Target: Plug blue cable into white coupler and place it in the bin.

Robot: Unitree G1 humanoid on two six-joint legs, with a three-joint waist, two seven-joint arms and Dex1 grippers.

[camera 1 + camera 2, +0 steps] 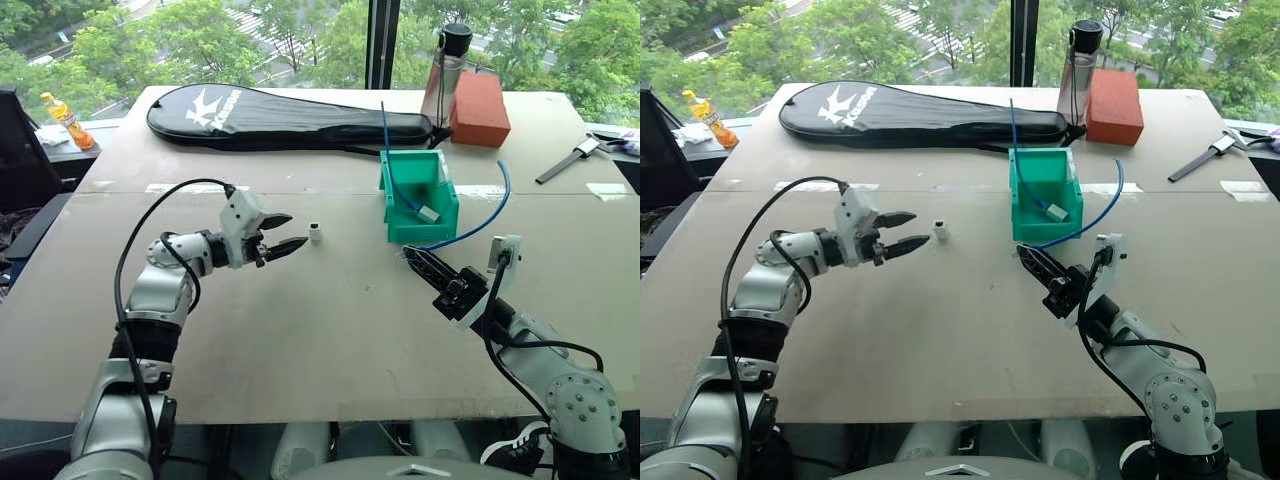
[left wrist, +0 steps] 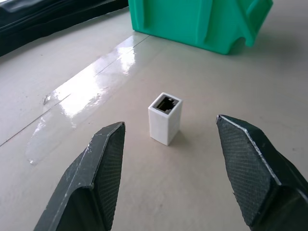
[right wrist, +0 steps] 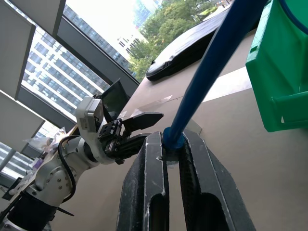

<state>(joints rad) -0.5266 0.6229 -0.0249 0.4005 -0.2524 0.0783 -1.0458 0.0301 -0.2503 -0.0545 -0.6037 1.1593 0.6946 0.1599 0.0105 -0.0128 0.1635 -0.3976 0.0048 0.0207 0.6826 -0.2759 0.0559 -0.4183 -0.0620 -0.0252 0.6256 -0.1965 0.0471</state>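
Note:
My left gripper should move about 5 cm across toward the coupler and about 3 cm down first and then close on it, because its fingers stop short of the white coupler [image 1: 315, 233] [image 2: 165, 119].
The white coupler [image 1: 315, 233] stands on end on the table, dark socket face up [image 2: 165, 118]. My left gripper [image 1: 297, 230] is open just to its left, a little higher than it, the fingers [image 2: 96, 173] on either side and short of it, not touching. Right of centre, my right gripper [image 1: 408, 252] is shut on one end of the blue cable [image 1: 487, 220], which arcs up and away past the bin's right side [image 3: 211, 62]. The teal bin [image 1: 420, 228] sits just behind that gripper. Inside the bin lies another blue cord [image 1: 395, 185] with a greyish-white block [image 1: 428, 213].
A black racket bag [image 1: 280, 118] lies across the far side of the table. A red brick [image 1: 478, 110] and a dark-capped bottle [image 1: 447, 70] stand behind the bin. A hand tool [image 1: 570, 160] lies at the far right.

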